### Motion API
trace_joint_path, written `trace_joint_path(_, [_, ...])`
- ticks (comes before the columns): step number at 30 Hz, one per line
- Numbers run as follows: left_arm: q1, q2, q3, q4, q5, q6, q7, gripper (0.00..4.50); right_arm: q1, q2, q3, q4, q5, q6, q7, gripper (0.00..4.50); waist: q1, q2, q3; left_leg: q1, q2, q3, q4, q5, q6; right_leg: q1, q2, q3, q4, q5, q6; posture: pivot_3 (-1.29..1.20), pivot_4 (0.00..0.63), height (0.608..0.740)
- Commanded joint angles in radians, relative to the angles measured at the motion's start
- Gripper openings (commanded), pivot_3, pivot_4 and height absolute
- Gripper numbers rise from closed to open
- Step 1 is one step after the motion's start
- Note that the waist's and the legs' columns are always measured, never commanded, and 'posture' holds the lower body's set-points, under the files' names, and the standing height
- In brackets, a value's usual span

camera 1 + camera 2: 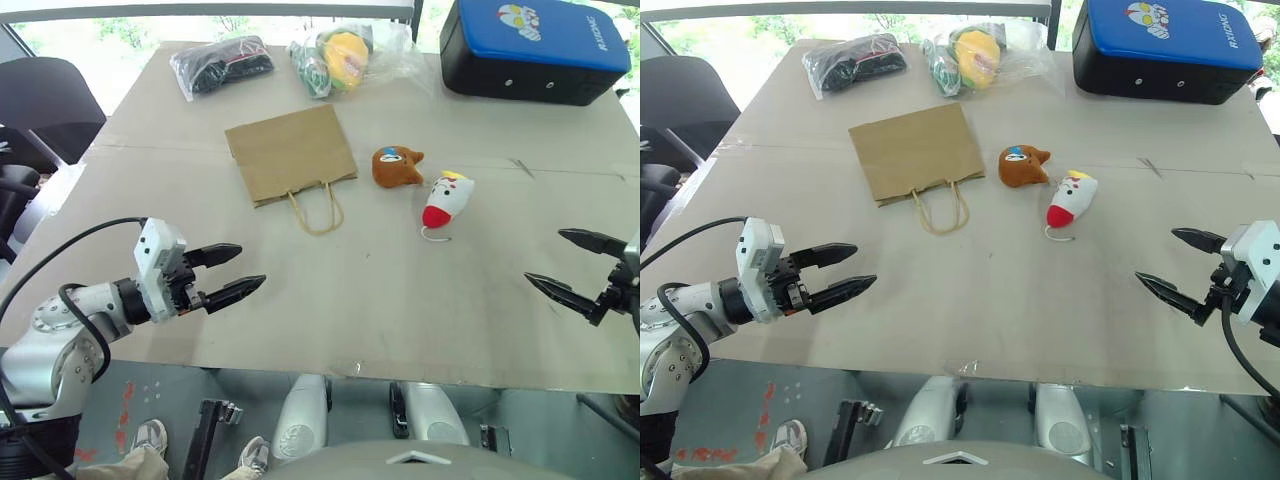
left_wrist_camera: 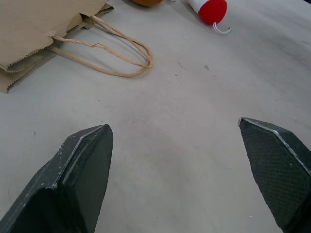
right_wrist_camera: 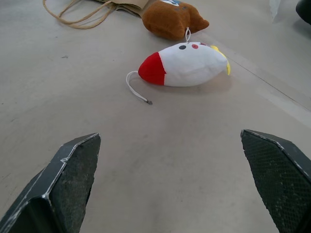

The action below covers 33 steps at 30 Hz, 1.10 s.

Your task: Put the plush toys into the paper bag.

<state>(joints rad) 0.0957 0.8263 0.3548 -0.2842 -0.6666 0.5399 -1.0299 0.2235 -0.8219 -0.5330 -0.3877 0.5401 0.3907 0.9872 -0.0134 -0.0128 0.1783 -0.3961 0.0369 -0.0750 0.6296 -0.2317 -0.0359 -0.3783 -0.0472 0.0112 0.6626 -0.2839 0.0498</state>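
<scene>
My left gripper should grab the paper bag by its tan cord handle (image 1: 318,233) (image 2: 147,59) next, because the bag lies flat and its opening needs to be opened for the plush toys.
A brown paper bag (image 1: 291,152) lies flat in the middle of the table, its cord handles (image 1: 317,208) pointing toward me. Right of it sits a brown plush toy (image 1: 396,166) with a blue and white face. Beside that lies a white plush toy (image 1: 446,200) with a red end (image 3: 153,69) and a thin cord. My left gripper (image 1: 238,271) hovers open over the table's near left, well short of the bag. At the near right my right gripper (image 1: 560,262) stands open, its fingers aimed at the white toy. Neither holds anything.
At the table's far edge lie a dark item in a clear plastic bag (image 1: 220,64), a yellow-green thing in clear wrap (image 1: 340,58) and a blue-topped black case (image 1: 535,48). A dark chair (image 1: 40,100) stands off the table's left. Bare tabletop (image 1: 360,300) separates the grippers.
</scene>
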Motion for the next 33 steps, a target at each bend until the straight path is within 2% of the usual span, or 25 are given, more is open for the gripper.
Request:
trace_joint_path(1, [-0.14, -0.001, -0.057, 0.078, 0.072, -0.041, 0.03, 4.45, -0.026, 0.059, 0.044, -0.101, 0.003, 0.013, -0.099, 4.5, 0.0, 0.0, 0.0, 0.0, 0.0, 0.0, 0.0, 0.0, 0.0, 0.0, 0.0, 0.0, 0.0, 0.0, 0.0, 0.0, 0.15, 0.74])
trace_joint_path(4, [-0.402, -0.051, -0.218, 0.248, 0.261, -0.163, 0.104, 4.45, -0.076, 0.157, 0.211, -0.229, -0.05, 0.038, -0.242, 4.5, 0.016, -0.001, 0.0, -0.002, 0.001, -0.007, 0.002, 0.0, 0.0, 0.0, 0.006, -0.002, 0.001, 0.0, 0.001, 0.0, 0.15, 0.74])
trace_joint_path(10, [-0.571, -0.043, -0.372, 0.485, 0.484, -0.437, 0.057, 4.45, -0.08, 0.183, 0.345, -0.329, -0.102, 0.102, -0.336, 4.5, -0.007, -0.003, 0.0, -0.002, 0.001, -0.001, 0.003, 0.001, -0.001, 0.0, 0.011, 0.013, -0.001, 0.002, 0.0, 0.0, 0.15, 0.74])
trace_joint_path(14, [-0.663, -0.054, -0.462, 0.636, 0.608, -0.649, 0.032, 4.45, -0.076, 0.2, 0.379, -0.363, -0.114, 0.117, -0.382, 4.5, -0.001, -0.003, 0.0, -0.003, 0.002, -0.002, 0.001, 0.0, -0.001, -0.002, 0.011, 0.011, 0.0, 0.002, 0.0, 0.0, 0.15, 0.74])
trace_joint_path(21, [-0.774, -0.133, -0.519, 0.847, 0.694, -0.863, 0.046, 4.45, -0.036, 0.214, 0.366, -0.418, -0.111, 0.155, -0.447, 4.5, 0.001, -0.003, 0.0, -0.003, 0.001, -0.002, 0.003, 0.0, -0.001, -0.001, 0.011, 0.011, 0.001, 0.002, 0.0, 0.0, 0.15, 0.74])
trace_joint_path(24, [-0.782, -0.178, -0.512, 0.877, 0.656, -0.891, 0.007, 3.7, -0.022, 0.219, 0.37, -0.431, -0.113, 0.16, -0.466, 4.5, -0.001, -0.003, 0.0, -0.003, 0.001, -0.002, 0.003, 0.0, -0.001, -0.001, 0.011, 0.011, 0.001, 0.002, 0.0, 0.0, 0.15, 0.74])
trace_joint_path(27, [-0.772, -0.205, -0.502, 0.882, 0.629, -0.886, -0.031, 2.23, -0.001, 0.233, 0.365, -0.442, -0.088, 0.172, -0.477, 4.5, -0.002, -0.003, 0.0, -0.003, 0.002, -0.002, 0.003, 0.0, -0.001, -0.001, 0.011, 0.011, 0.002, 0.002, 0.0, 0.0, 0.15, 0.74])
trace_joint_path(28, [-0.764, -0.219, -0.488, 0.874, 0.6, -0.854, -0.045, 1.92, 0.004, 0.241, 0.362, -0.442, -0.075, 0.172, -0.477, 4.11, -0.003, -0.003, 0.0, -0.003, 0.002, -0.003, 0.003, 0.0, -0.001, -0.001, 0.012, 0.011, 0.003, 0.002, 0.0, 0.0, 0.15, 0.74])
trace_joint_path(29, [-0.75, -0.238, -0.466, 0.844, 0.548, -0.788, -0.06, 1.38, 0.011, 0.246, 0.357, -0.443, -0.049, 0.181, -0.471, 3.96, -0.003, -0.003, 0.0, -0.003, 0.002, -0.003, 0.003, 0.0, -0.001, -0.001, 0.012, 0.011, 0.003, 0.002, 0.0, 0.0, 0.15, 0.74])
trace_joint_path(30, [-0.731, -0.251, -0.447, 0.803, 0.494, -0.714, -0.077, 1.07, 0.017, 0.245, 0.355, -0.443, -0.042, 0.181, -0.464, 3.63, -0.003, -0.003, 0.0, -0.003, 0.002, -0.003, 0.003, 0.0, -0.001, -0.001, 0.012, 0.011, 0.003, 0.002, 0.0, 0.0, 0.15, 0.74])
trace_joint_path(32, [-0.686, -0.271, -0.407, 0.687, 0.37, -0.533, -0.1, 0.1, 0.017, 0.241, 0.357, -0.434, -0.04, 0.177, -0.46, 2.65, -0.005, -0.003, 0.0, -0.003, 0.002, -0.003, 0.004, 0.0, -0.001, -0.001, 0.012, 0.011, 0.003, 0.002, 0.0, 0.0, 0.15, 0.74])
trace_joint_path(33, [-0.662, -0.277, -0.39, 0.623, 0.32, -0.452, -0.096, 0.0, 0.012, 0.235, 0.361, -0.43, -0.04, 0.174, -0.455, 2.09, -0.006, -0.003, 0.0, -0.003, 0.002, -0.002, 0.004, 0.0, -0.001, -0.001, 0.012, 0.012, 0.003, 0.002, 0.0, 0.0, 0.15, 0.74])
